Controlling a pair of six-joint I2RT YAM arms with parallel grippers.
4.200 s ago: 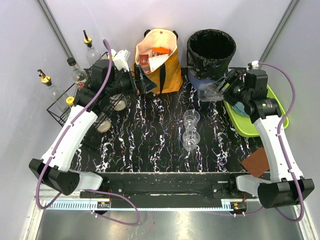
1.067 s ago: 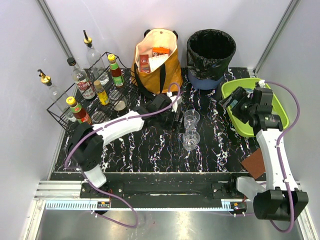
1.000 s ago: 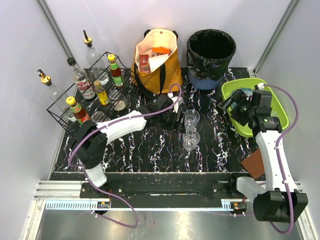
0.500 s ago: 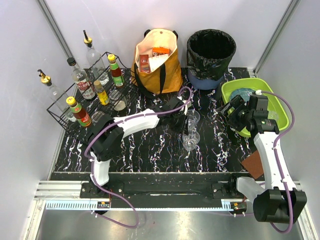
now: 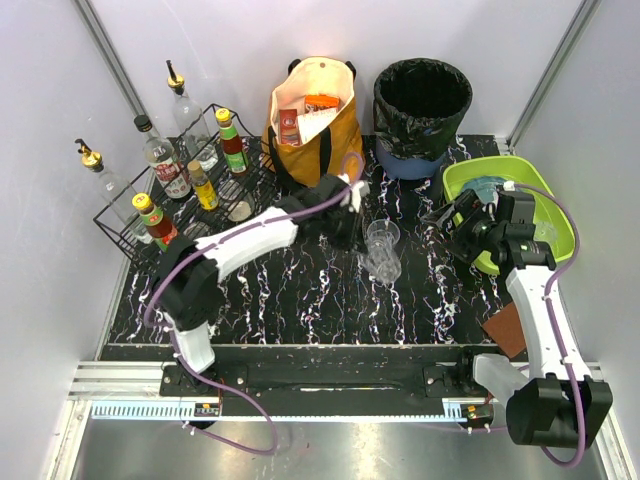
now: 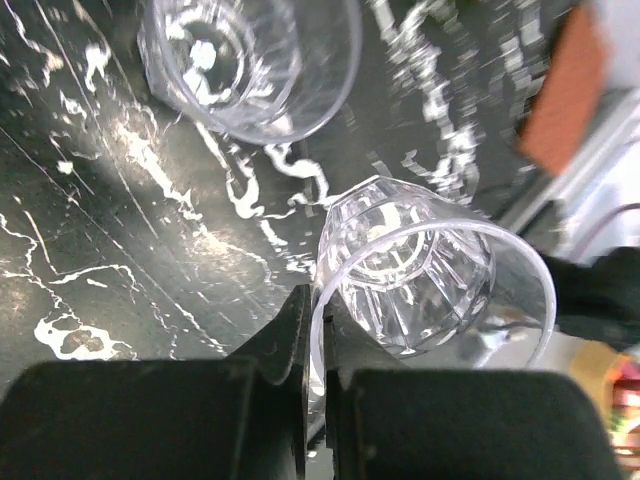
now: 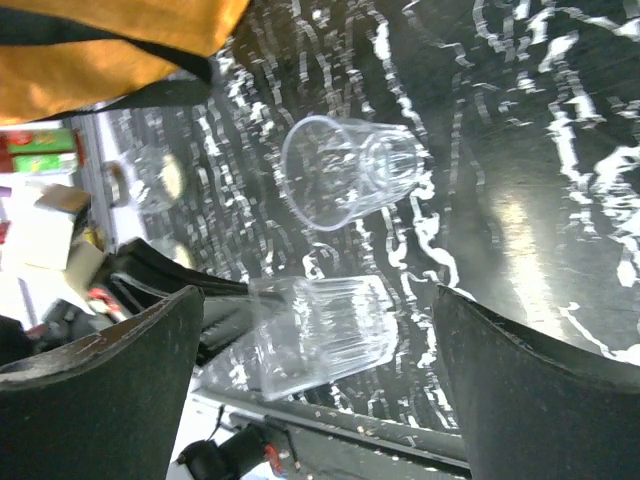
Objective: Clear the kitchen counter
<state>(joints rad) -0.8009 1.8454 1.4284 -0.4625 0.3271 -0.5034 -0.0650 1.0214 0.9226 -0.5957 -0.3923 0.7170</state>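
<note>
My right gripper grabs the ribbed glass around its base (image 5: 388,270) (image 7: 370,319) next, leaving the glass's rim free, to set the glass inverted in the lime-green tray.
Two clear glasses are at the middle of the kitchen counter (image 5: 300,300). The far glass (image 5: 381,234) (image 6: 250,50) (image 7: 345,172) stands on the black surface. The near, ribbed glass (image 5: 388,263) (image 6: 420,270) (image 7: 320,335) is tilted and raised, its rim pinched between the fingers of my left gripper (image 5: 363,247) (image 6: 315,310), which is shut on it. My right gripper (image 5: 447,222) (image 7: 318,300) is open, hovering to the right of the glasses by the tray's left edge and facing them, with nothing held.
A lime-green tray (image 5: 555,215) with a blue item sits at the right. A black bin (image 5: 422,100) and an orange bag (image 5: 315,120) stand at the back. A wire rack (image 5: 130,225) of bottles is at the left, and a brown pad (image 5: 510,325) at the near right.
My left gripper reached the near glass, closed on its rim and tipped it up off the counter. The right arm swung left from over the tray toward the glasses, staying open.
</note>
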